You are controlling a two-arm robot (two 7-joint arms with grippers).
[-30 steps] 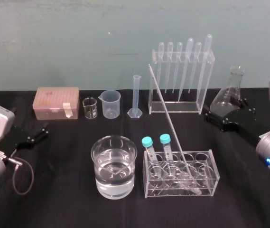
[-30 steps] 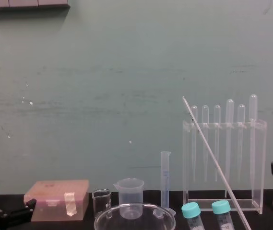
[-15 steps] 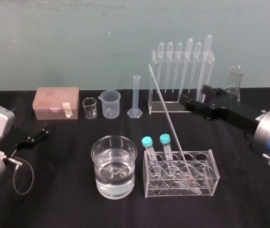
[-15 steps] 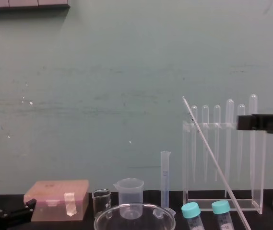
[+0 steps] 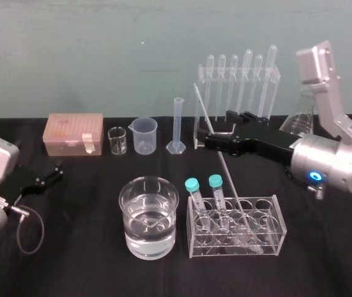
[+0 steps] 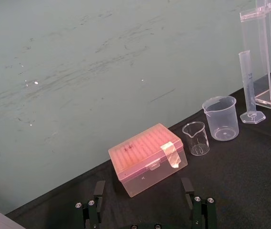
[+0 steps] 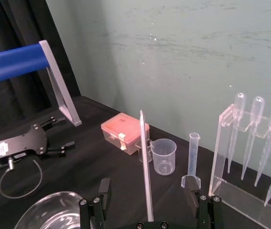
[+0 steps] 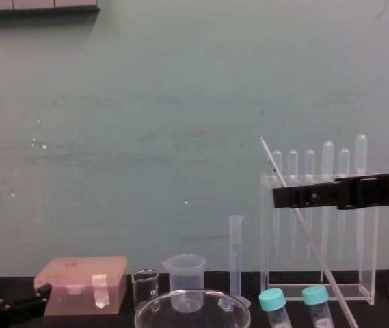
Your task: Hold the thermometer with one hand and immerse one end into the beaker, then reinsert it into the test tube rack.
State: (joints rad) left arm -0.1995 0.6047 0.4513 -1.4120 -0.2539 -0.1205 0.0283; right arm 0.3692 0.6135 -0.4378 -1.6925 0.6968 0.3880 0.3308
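Note:
The thermometer's lower end is crowded by teal-capped tubes in the rack, while its upper part stands free, so the robot's right gripper will grab the thermometer there next.
The thermometer (image 5: 231, 192) is a long thin glass rod that leans up and to the left out of the low clear test tube rack (image 5: 274, 218) at front centre. My right gripper (image 5: 218, 129) reaches in from the right at the rod's upper part. It is open. In the right wrist view the thermometer (image 7: 145, 164) stands midway between the two fingers (image 7: 98, 202), touching neither. The beaker (image 5: 148, 216), part full of water, sits left of the rack. My left gripper (image 5: 47, 177) hovers open above the table at the far left.
Along the back stand a pink box (image 5: 73, 133), a tiny glass beaker (image 5: 117, 141), a plastic beaker (image 5: 145, 135), a graduated cylinder (image 5: 177, 127), a tall pipette stand (image 5: 268, 117) and a conical flask (image 5: 299, 120). Two teal-capped tubes (image 5: 192, 184) stand in the rack.
My right arm has swung in from the right edge, past the flask, and now has its open fingers on either side of the thermometer. The left arm and the glassware have not moved.

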